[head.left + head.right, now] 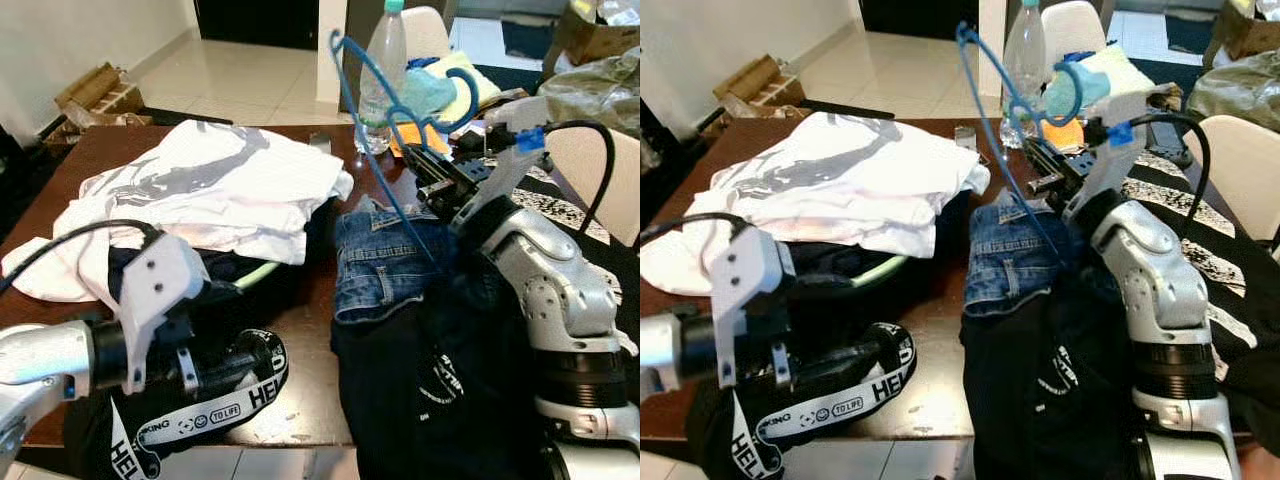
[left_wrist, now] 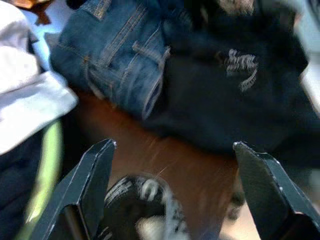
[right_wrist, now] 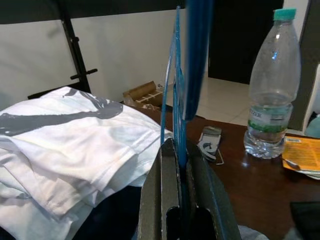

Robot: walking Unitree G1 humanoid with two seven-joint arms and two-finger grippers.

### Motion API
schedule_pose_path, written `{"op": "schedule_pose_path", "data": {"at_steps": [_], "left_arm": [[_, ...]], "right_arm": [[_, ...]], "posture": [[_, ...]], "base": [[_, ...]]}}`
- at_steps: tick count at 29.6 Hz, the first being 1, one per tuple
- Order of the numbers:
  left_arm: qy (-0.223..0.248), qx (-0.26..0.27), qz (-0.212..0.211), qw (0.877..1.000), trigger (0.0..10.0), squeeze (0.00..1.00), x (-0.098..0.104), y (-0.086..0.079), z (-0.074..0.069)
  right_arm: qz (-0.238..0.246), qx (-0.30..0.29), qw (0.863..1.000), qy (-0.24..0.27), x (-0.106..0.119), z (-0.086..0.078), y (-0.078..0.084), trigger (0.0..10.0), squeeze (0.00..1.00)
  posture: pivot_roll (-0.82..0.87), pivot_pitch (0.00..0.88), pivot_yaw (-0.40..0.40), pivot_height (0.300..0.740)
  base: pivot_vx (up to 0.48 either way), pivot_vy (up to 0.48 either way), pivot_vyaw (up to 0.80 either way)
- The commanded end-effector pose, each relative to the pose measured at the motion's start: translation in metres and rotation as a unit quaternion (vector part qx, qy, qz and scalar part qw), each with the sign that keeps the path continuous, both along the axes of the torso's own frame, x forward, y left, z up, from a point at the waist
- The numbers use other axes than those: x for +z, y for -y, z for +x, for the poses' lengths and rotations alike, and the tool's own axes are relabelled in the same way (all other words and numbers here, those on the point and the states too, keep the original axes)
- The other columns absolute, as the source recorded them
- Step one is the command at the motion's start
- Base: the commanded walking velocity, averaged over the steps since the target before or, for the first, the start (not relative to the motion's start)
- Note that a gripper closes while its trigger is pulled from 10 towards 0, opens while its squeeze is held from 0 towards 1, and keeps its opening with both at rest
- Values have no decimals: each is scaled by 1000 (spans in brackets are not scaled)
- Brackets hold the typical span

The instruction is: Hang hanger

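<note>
My left gripper grabs the garment by its white lettered band [image 1: 230, 400] next, since the black garment lies slack [image 1: 95, 425] on the tabletop.
My right gripper [image 3: 179, 165] is shut on a blue hanger [image 3: 195, 60], which stands upright between its fingers. In the eye views this gripper [image 1: 428, 168] is raised over the right half of the brown table [image 1: 310, 330], with the hanger's bare wire slanting down in front of the blue jeans, near a black garment [image 1: 420, 380] that drapes over the table's front edge. Blue jeans [image 1: 380, 260] lie just behind that garment. My left gripper [image 2: 175, 190] is open and low over a black garment with a white lettered band [image 1: 230, 400] at the front left, holding nothing.
A pile of white shirts [image 1: 210, 190] covers the table's back left, with a pale green basket rim [image 1: 262, 272] poking out beneath it. A water bottle [image 1: 385, 80] stands at the back edge. A white chair [image 1: 600, 180] is at the right and a cardboard box [image 1: 95, 95] on the floor.
</note>
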State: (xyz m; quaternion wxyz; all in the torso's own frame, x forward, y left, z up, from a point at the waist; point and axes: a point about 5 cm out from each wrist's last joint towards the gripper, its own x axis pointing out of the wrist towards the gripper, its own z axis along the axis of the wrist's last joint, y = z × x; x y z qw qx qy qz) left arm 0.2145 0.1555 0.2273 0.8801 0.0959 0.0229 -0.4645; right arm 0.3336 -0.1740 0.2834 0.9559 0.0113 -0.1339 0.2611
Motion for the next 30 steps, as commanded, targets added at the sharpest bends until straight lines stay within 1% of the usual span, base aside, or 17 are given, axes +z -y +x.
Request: {"op": "schedule_pose_path", "data": {"at_steps": [1, 3, 4, 5, 6, 7, 8, 12, 13, 14, 16, 19, 21, 22, 27, 28, 30], "left_arm": [[-77, 38, -22, 996, 10000, 0, -23, 6, 5], [-103, 53, -32, 993, 10000, 0, -30, 8, 7], [-130, 55, -47, 989, 10000, 0, -35, 13, 6], [-130, 55, -47, 989, 10000, 0, -35, 13, 6], [-156, 57, -57, 984, 10000, 0, -40, 17, 5], [-156, 57, -57, 984, 10000, 0, -40, 17, 5], [-203, 70, -68, 974, 10000, 0, -47, 19, 6], [-217, 74, -70, 971, 10000, 0, -49, 18, 6], [-231, 89, -78, 966, 10000, 0, -50, 15, 9], [-231, 89, -78, 966, 10000, 0, -50, 15, 9], [-262, 123, -94, 953, 10000, 0, -53, 8, 14], [-287, 150, -83, 943, 10000, 0, -59, 3, 15], [-287, 150, -83, 943, 10000, 0, -59, 3, 15], [-297, 157, -70, 939, 10000, 0, -61, 2, 14], [-315, 175, -55, 931, 10000, 0, -64, 1, 13], [-331, 182, -49, 924, 10000, 0, -68, 0, 12], [-331, 182, -49, 924, 10000, 0, -68, 0, 12]], "right_arm": [[-4, 0, 1000, 6, -1, -2, -1, 10000, 0], [-4, 0, 1000, 6, -1, -2, -1, 10000, 0], [-5, -1, 1000, 6, 0, -2, -1, 10000, 0], [-5, -1, 1000, 6, 0, -2, -1, 10000, 0], [-6, -2, 1000, 7, 0, -2, -1, 10000, 0], [-6, -2, 1000, 7, 0, -2, -1, 10000, 0], [-9, -4, 1000, 7, 1, -2, 0, 10000, 0], [-10, -4, 1000, 8, 1, -1, 1, 10000, 0], [-11, -5, 1000, 7, 1, -1, 1, 10000, 0], [-11, -5, 1000, 7, 1, -1, 1, 10000, 0], [-16, -9, 1000, 5, -1, 0, 1, 10000, 0], [-21, -13, 1000, 3, -2, 1, 1, 10000, 0], [-21, -13, 1000, 3, -2, 1, 1, 10000, 0], [-22, -15, 1000, 2, -3, 1, 1, 10000, 0], [-24, -19, 1000, -1, -3, 1, 2, 10000, 0], [-25, -21, 999, -2, -3, 2, 3, 10000, 0], [-25, -21, 999, -2, -3, 2, 3, 10000, 0]], "posture": [[147, 156, 10, 740], [147, 156, 10, 740], [140, 158, 10, 740], [140, 158, 10, 740], [138, 158, 9, 740], [138, 158, 9, 740], [139, 159, 8, 740], [139, 159, 8, 740], [139, 159, 8, 740], [139, 159, 8, 740], [141, 161, 11, 740], [139, 162, 13, 740], [139, 162, 13, 740], [139, 162, 13, 740], [138, 165, 13, 740], [137, 165, 14, 740], [137, 165, 14, 740]], "base": [[0, 0, 0], [0, 0, 0], [0, 0, 0], [0, 0, 0], [0, 0, 0], [0, 0, 0], [0, 0, 0], [0, 0, 0], [0, 0, 0], [0, 0, 0], [0, 0, 0], [0, 0, 0], [0, 0, 0], [0, 0, 0], [0, 0, 0], [0, 0, 0], [0, 0, 0]]}}
